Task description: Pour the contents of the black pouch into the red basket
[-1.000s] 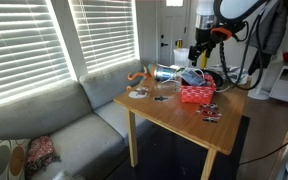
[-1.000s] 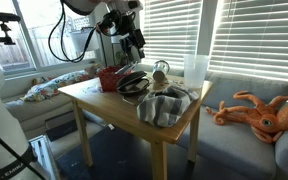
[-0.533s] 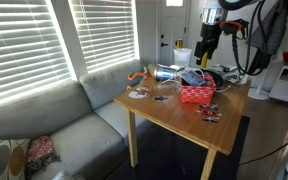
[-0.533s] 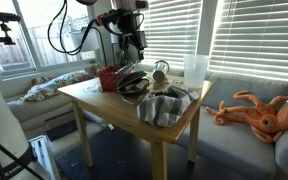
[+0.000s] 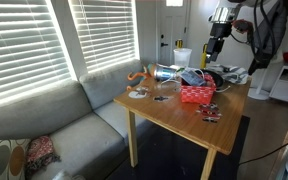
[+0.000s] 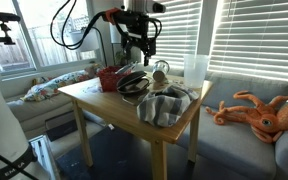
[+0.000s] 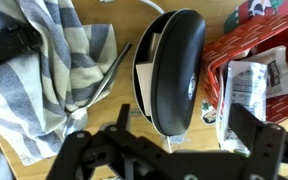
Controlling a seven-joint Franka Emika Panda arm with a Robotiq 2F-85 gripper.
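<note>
The black pouch's open side should stay free to pour into the basket (image 7: 246, 48), so my gripper should next grab the pouch's smooth black cover at the rounded end.
The black pouch (image 7: 174, 65) lies on the wooden table, an oval with a white inner edge showing; it also shows in an exterior view (image 6: 134, 82). The red basket (image 7: 246, 48) stands right beside it with white packets (image 7: 252, 85) inside, and shows in both exterior views (image 5: 197, 94) (image 6: 109, 78). My gripper (image 7: 184, 130) hangs above the pouch and basket with its jaws wide open and nothing between them. In both exterior views it is well above the table (image 5: 215, 46) (image 6: 142, 45).
A grey striped cloth (image 7: 44, 70) (image 6: 164, 105) lies beside the pouch. A white cup (image 6: 195, 68) (image 5: 183, 57) stands at the table's far edge. Small items (image 5: 212, 113) are scattered on the table (image 5: 169, 115). A grey sofa (image 5: 64, 125) and an orange octopus plush (image 6: 259, 110) sit alongside.
The gripper has drifted sideways above the table and sunk slightly over the last second. The pouch, basket and cloth have not moved.
</note>
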